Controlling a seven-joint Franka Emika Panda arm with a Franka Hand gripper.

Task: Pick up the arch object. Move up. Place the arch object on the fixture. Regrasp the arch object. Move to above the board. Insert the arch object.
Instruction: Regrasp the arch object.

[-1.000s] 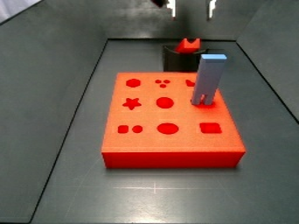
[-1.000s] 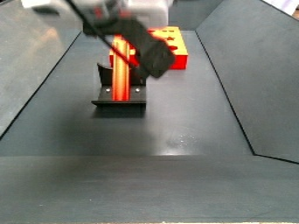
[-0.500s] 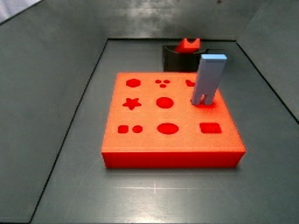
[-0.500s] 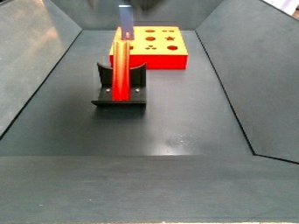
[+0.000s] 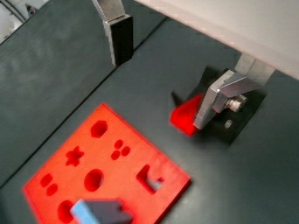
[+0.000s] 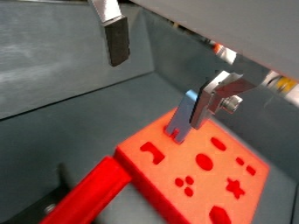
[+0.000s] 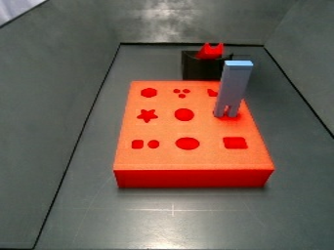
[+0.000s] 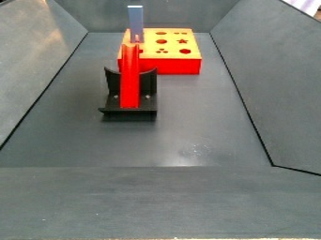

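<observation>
The dark fixture props up the arch object at a slant, with its top end sticking up. Next, my gripper grabs its exposed top end (image 7: pixel 212 50) (image 5: pixel 187 115) to regrasp the arch object.
The red arch object (image 8: pixel 128 75) stands on end in the dark fixture (image 8: pixel 127 105), leaning against its upright. In a side view only its top (image 7: pixel 210 49) shows above the fixture (image 7: pixel 196 65). The orange-red board (image 7: pixel 209 154) lies in front of it there, and behind it in a side view (image 8: pixel 178 62). My gripper (image 5: pixel 170 66) is high above, out of both side views. Its fingers (image 5: pixel 114 33) are wide apart with nothing between them. The arch (image 5: pixel 184 114) sits below by the fixture (image 5: pixel 232 128); it also shows in a wrist view (image 6: pixel 93 188).
A grey-blue upright block (image 7: pixel 233 88) stands on the board's right side, also seen in a side view (image 8: pixel 134 19) and in both wrist views (image 5: pixel 103 212) (image 6: pixel 181 118). Sloped grey walls (image 7: pixel 78 68) enclose the dark floor (image 8: pixel 189 141).
One second ago my gripper was well above the arch on the fixture. It has since risen out of both side views. The arch stays on the fixture.
</observation>
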